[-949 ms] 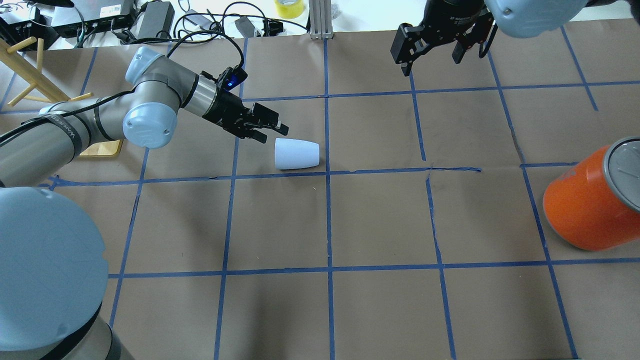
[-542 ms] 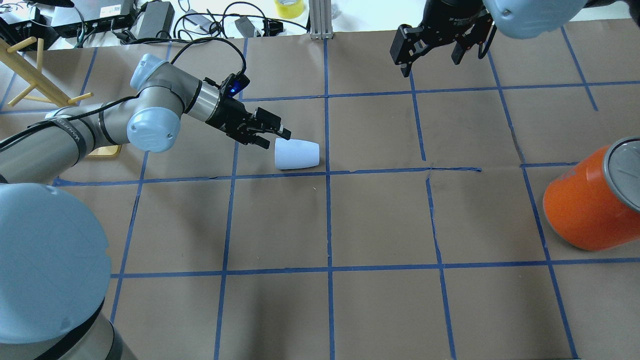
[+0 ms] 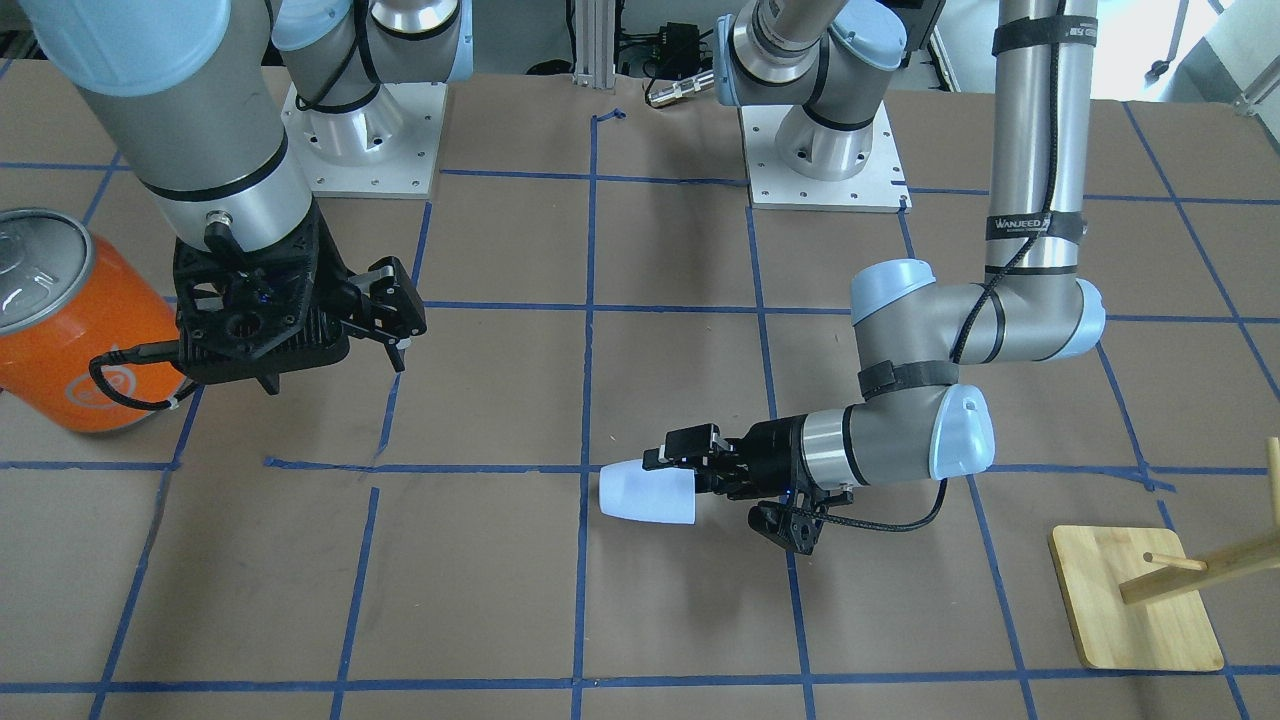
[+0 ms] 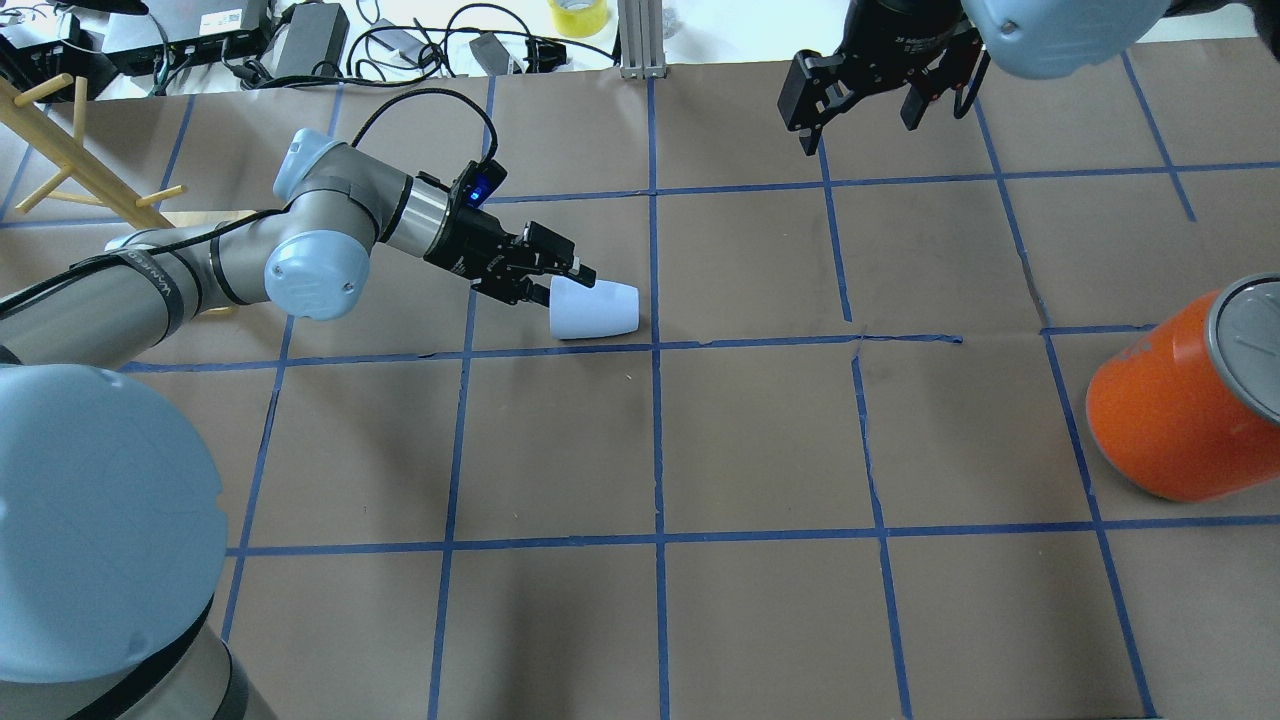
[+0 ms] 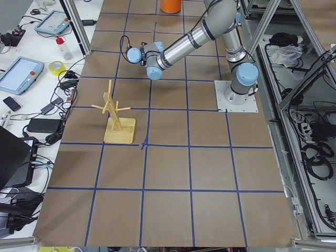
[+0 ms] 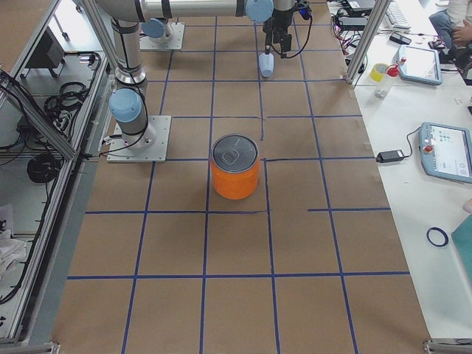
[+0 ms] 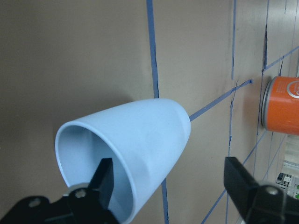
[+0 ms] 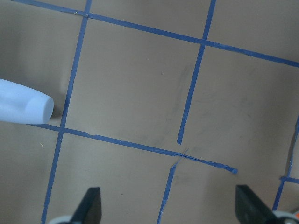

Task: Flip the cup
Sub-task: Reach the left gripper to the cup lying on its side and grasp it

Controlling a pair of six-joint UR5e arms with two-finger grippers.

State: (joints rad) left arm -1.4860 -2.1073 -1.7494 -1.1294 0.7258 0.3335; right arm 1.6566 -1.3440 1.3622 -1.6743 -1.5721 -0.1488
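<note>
The cup's closed end (image 3: 606, 491) should stay free for the flip, so my left gripper will next grab the cup by its open rim (image 3: 693, 496).
The pale blue-white cup (image 4: 597, 308) lies on its side on the brown paper, its rim towards my left arm. It also shows in the front view (image 3: 648, 493) and the right wrist view (image 8: 23, 108). My left gripper (image 4: 565, 284) is open at the rim. In the left wrist view one finger (image 7: 105, 179) is inside the cup (image 7: 135, 149) and the other finger (image 7: 243, 186) is outside its wall, apart from it. My right gripper (image 4: 860, 108) is open and empty, held high at the far side of the table, well away from the cup.
A big orange can (image 4: 1180, 400) with a silver lid stands at the right edge. A wooden peg rack (image 3: 1140, 600) on a square base stands at the far left of the table. Cables and boxes lie beyond the table's far edge.
My left gripper has moved right and reached the cup's rim, one finger now inside it. The cup has not moved. The right gripper has barely shifted.
</note>
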